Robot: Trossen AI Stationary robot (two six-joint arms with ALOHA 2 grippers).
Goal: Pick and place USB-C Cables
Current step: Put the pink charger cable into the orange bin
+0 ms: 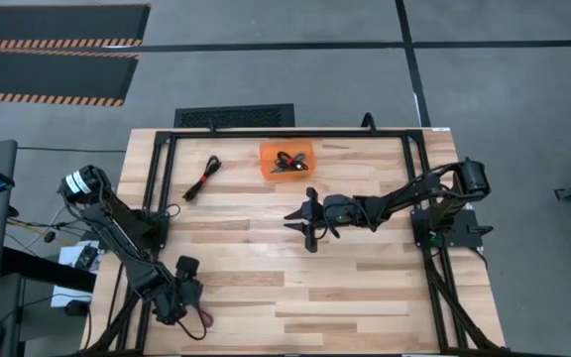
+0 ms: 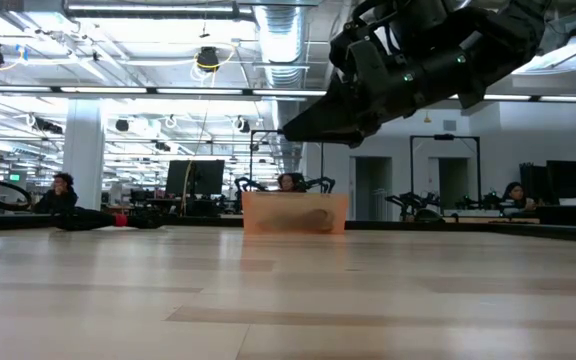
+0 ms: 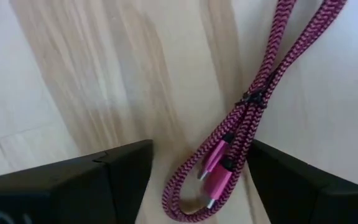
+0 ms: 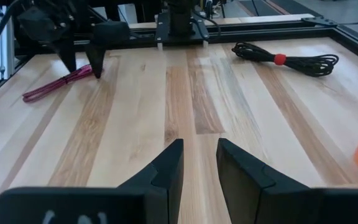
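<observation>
I will place the magenta-purple cable in the orange tray [image 1: 287,161], so next I will grab the cable by its plug end [image 1: 206,320] with my left gripper.
A magenta-purple braided cable [image 3: 253,106] lies folded on the wood near the table's near left corner [image 1: 202,319]. My left gripper [image 3: 197,168] is open and points down, with one finger on either side of the cable's plug end. A black cable with a red tie [image 1: 203,178] lies flat toward the far left [image 4: 284,60]. The orange tray [image 1: 287,161] near the far edge holds dark and red cables. My right gripper [image 1: 305,220] is open and hovers empty over the table's middle, on the near side of the tray [image 4: 197,158].
A black metal frame [image 1: 167,149] runs along the table's far, left and right sides. Bare wood [image 1: 295,288] fills the middle and near parts. In the low view the tray [image 2: 295,212] stands far off under my right gripper [image 2: 368,100].
</observation>
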